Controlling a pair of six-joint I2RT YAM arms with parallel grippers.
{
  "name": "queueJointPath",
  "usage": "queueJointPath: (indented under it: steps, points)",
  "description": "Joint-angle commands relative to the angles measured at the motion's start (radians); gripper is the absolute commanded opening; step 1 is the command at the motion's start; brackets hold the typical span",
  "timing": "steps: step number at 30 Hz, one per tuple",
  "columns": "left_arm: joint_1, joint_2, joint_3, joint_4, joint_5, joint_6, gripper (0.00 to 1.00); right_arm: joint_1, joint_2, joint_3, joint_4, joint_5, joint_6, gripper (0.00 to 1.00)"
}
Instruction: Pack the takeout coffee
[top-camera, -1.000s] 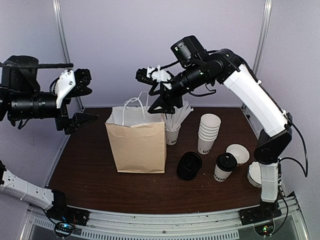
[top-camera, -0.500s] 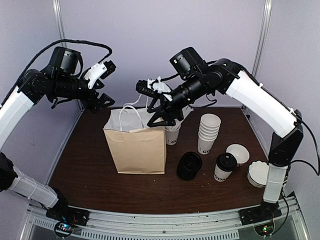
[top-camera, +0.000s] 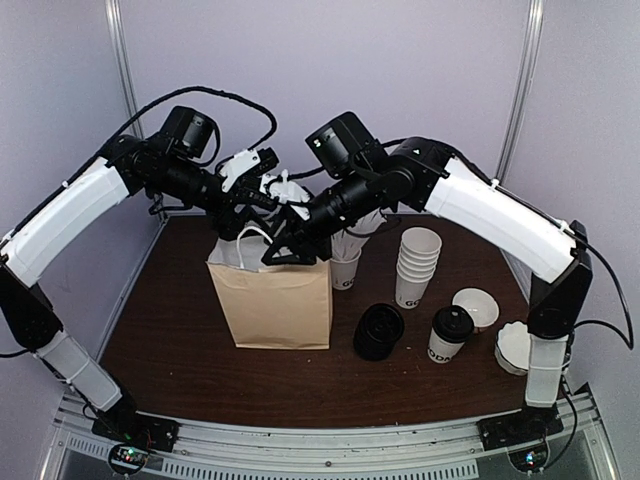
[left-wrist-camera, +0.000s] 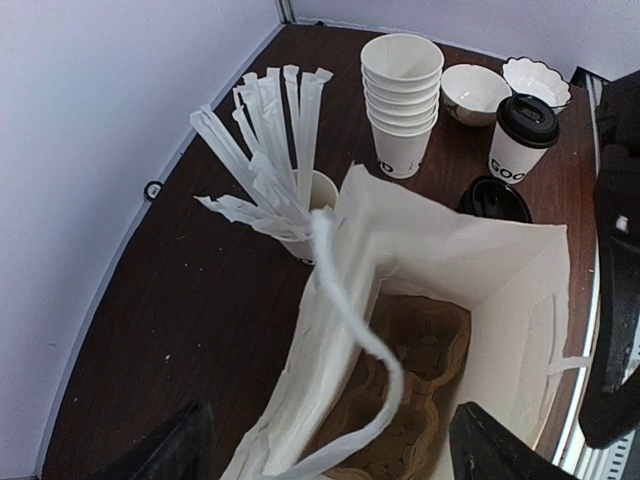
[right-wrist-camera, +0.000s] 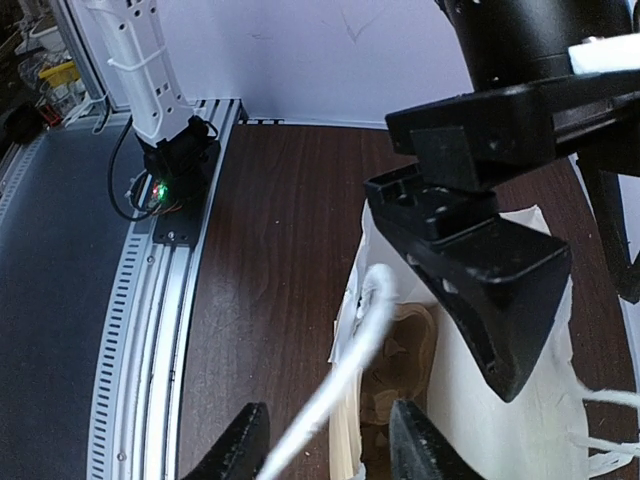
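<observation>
My left gripper grabs the paper bag by its far white handle next, leaving the bag's opening free for the coffee.
The takeout coffee (top-camera: 449, 334), a white cup with dark lettering and a black dome lid, stands on the table right of the brown paper bag (top-camera: 272, 300); it also shows in the left wrist view (left-wrist-camera: 521, 137). My left gripper (top-camera: 245, 205) is open above the bag's mouth, with a white handle (left-wrist-camera: 352, 330) between its fingers. My right gripper (top-camera: 290, 245) is open at the bag's right top edge, with a white handle (right-wrist-camera: 335, 390) running between its fingers. A brown cup carrier (left-wrist-camera: 420, 370) lies inside the bag.
A stack of lidless white cups (top-camera: 416, 264) and a cup of white sticks (top-camera: 346, 262) stand behind the bag's right side. A stack of black lids (top-camera: 380, 331) lies beside the coffee. White bowl-shaped pieces (top-camera: 478, 305) sit at far right.
My left arm has swung in from the far left to over the bag's mouth. My right gripper has come down and left onto the bag's top edge.
</observation>
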Motion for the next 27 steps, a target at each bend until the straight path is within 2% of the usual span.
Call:
queueJointPath:
  steps: [1,3,5,8,9,10,11,12,21,24,27]
  points:
    - [0.005,0.020,0.019,0.078,0.059,0.037,0.84,0.018,0.011,-0.007,0.050,0.067,0.021,0.37]
    - [0.005,0.052,0.035,0.065,0.046,0.052,0.78,0.019,0.010,-0.012,0.055,0.076,0.026,0.22]
    - [0.005,0.074,0.049,0.064,0.028,0.053,0.69,0.019,0.006,-0.018,0.063,0.083,0.030,0.15]
    - [0.005,0.104,0.086,0.052,0.006,0.054,0.51,0.020,-0.003,-0.016,0.067,0.092,0.034,0.04]
    - [0.005,0.113,0.116,0.045,-0.002,0.049,0.41,0.021,-0.006,-0.010,0.062,0.092,0.034,0.00]
    - [0.005,0.118,0.147,0.034,-0.007,0.039,0.27,0.020,-0.009,0.002,0.055,0.093,0.031,0.00]
    - [0.005,0.121,0.175,0.028,-0.011,0.031,0.08,0.019,-0.015,0.016,0.047,0.093,0.025,0.00]
    - [0.005,0.117,0.202,0.022,-0.016,0.016,0.00,0.020,-0.022,0.030,0.041,0.094,0.019,0.00]
    - [0.005,0.057,0.413,0.008,0.020,-0.061,0.00,0.022,-0.010,0.310,-0.035,0.064,-0.022,0.00]
    - [0.005,0.074,0.485,-0.029,0.018,-0.064,0.00,0.024,0.003,0.359,-0.042,0.057,-0.026,0.00]
    - [0.005,0.074,0.494,-0.029,0.020,-0.066,0.00,0.030,0.005,0.370,-0.047,0.049,-0.030,0.00]
